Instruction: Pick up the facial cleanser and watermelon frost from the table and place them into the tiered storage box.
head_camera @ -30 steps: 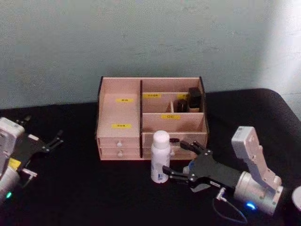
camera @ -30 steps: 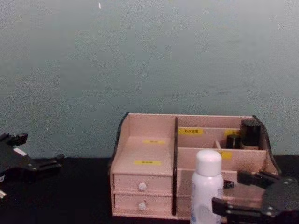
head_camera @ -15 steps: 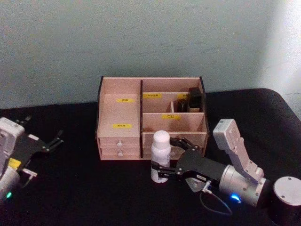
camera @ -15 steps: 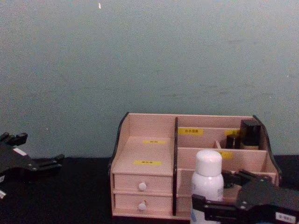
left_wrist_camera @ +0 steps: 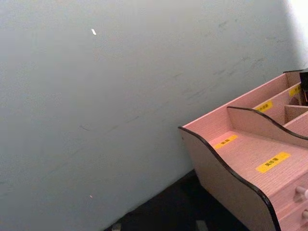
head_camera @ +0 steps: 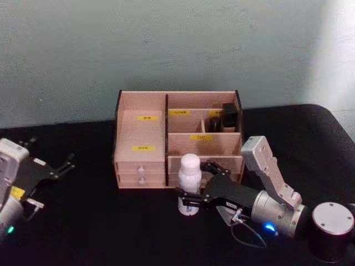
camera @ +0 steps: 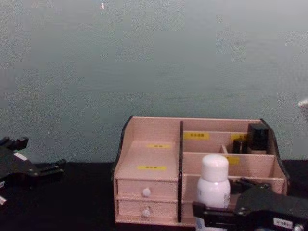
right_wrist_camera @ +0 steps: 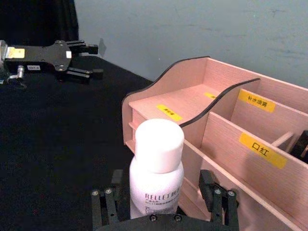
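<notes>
I should set the hydrating spray (right_wrist_camera: 157, 168) upright in the tiered storage box, so I should next pick up the spray bottle with my right gripper by its middle (right_wrist_camera: 155, 195).
The hydrating spray (head_camera: 189, 183), a slim white bottle with a rounded cap, stands upright on the black table just in front of the tiered storage box (head_camera: 143, 136). My right gripper (head_camera: 193, 179) is open around the bottle's lower body. In the right wrist view its fingers (right_wrist_camera: 105, 208) stand on either side of the hydrating spray (right_wrist_camera: 157, 168) with small gaps. The chest view shows the bottle (camera: 213, 185) with the right gripper (camera: 216, 197) at its base, before the box (camera: 149, 156). The watermelon frost is out of view. My left gripper (head_camera: 62, 165) rests open at the far left.
Small black containers (head_camera: 228, 116) occupy the box's upper right compartment. The box's drawers (head_camera: 140, 172) are closed. A pale wall (head_camera: 177, 44) rises right behind the box. Bare black table (head_camera: 100, 221) stretches between the two arms.
My right arm has slid left toward the bottle, bringing its open fingers from beside it to either side of it. The bottle and the left arm have stayed put.
</notes>
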Robot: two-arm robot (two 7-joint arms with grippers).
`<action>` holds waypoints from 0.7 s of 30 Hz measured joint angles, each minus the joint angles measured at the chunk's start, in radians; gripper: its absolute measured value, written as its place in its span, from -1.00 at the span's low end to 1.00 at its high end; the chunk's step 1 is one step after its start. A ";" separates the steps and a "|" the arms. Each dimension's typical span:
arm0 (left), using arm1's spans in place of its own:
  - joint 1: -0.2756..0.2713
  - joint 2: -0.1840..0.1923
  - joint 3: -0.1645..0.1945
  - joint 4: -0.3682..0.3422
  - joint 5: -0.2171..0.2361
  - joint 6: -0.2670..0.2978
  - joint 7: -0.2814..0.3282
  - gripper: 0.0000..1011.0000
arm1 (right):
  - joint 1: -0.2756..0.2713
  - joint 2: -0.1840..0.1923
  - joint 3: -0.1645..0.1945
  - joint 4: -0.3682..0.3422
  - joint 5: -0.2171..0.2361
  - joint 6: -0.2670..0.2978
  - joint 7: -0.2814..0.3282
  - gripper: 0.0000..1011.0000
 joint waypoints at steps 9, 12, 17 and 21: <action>0.000 0.000 0.000 0.000 0.000 0.000 0.000 0.98 | 0.005 -0.006 0.002 0.004 -0.001 0.012 -0.003 0.98; 0.000 0.000 0.000 0.000 0.000 0.000 0.000 0.98 | 0.005 -0.006 0.002 0.004 -0.001 0.012 -0.003 0.98; 0.000 0.000 0.000 0.000 0.000 0.000 0.000 0.98 | 0.004 -0.005 0.003 0.003 -0.001 0.011 -0.003 0.98; 0.000 0.000 0.000 0.000 0.000 0.000 0.000 0.98 | 0.004 -0.005 0.003 0.003 -0.001 0.010 -0.003 0.98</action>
